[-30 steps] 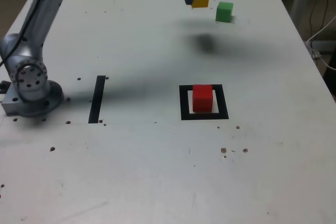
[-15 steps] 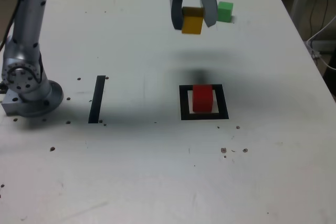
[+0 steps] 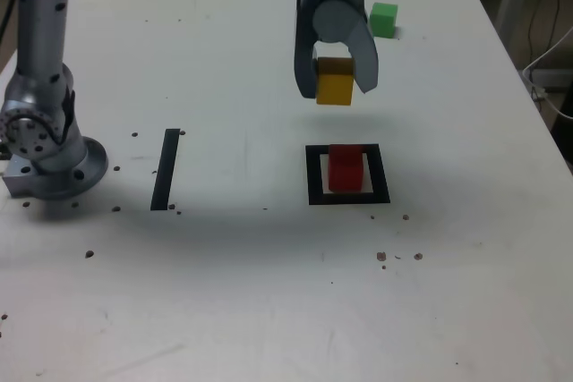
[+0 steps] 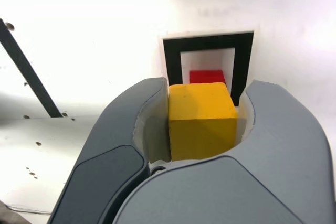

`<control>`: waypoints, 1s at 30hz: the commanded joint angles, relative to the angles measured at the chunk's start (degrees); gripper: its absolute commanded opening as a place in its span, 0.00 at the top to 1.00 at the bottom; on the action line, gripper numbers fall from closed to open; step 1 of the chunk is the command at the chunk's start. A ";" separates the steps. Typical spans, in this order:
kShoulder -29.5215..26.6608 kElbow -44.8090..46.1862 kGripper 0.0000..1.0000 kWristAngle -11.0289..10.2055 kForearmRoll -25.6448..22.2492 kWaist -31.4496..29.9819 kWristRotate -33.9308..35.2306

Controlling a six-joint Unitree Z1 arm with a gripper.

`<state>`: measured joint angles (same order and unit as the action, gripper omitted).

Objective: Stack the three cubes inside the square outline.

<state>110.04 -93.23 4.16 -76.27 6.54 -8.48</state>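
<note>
I need to keep holding the yellow cube point(image 3: 335, 84) until it is on the red cube point(image 3: 346, 168), as it hangs above and short of that cube in the exterior view. I should move it about 4 cm across, over the red cube, and lower it about 5 cm before I let go.
My gripper point(image 3: 336, 82) hangs in the air, shut on the yellow cube point(image 3: 335, 84); the wrist view shows that cube point(image 4: 201, 118) clamped between both grey fingers point(image 4: 131, 129). The red cube point(image 3: 346, 168) sits inside the square outline point(image 3: 348, 195) on the table, lower in the exterior view than the held cube. Past the yellow cube, the wrist view shows the outline point(image 4: 171, 61) with part of the red cube point(image 4: 206, 76). The green cube point(image 3: 383, 20) rests on the table at the far side, toward the exterior view's right.
A straight black tape strip point(image 3: 166, 169) lies on the exterior view's left, near the arm's base point(image 3: 45, 154). Small dark specks dot the white table point(image 3: 269, 292). Cables point(image 3: 548, 69) hang off the table's right edge.
The gripper has carried the yellow cube from the far side beside the green cube toward the near side, closer to the red cube in the outline.
</note>
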 commanded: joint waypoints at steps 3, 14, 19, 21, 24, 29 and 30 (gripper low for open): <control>-1.04 2.43 0.72 0.07 2.40 -2.15 1.44; -0.73 5.14 0.72 0.83 6.02 -6.85 4.01; -0.24 6.13 0.72 0.87 7.57 -8.31 4.91; 0.00 6.41 0.72 0.90 8.01 -8.54 5.05; 0.56 6.61 0.72 0.92 8.63 -8.65 5.13; 1.59 6.89 0.72 0.69 9.64 -8.62 5.14; 1.74 6.99 0.72 0.61 9.84 -8.58 5.14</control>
<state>111.49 -86.42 4.90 -66.70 -2.02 -3.44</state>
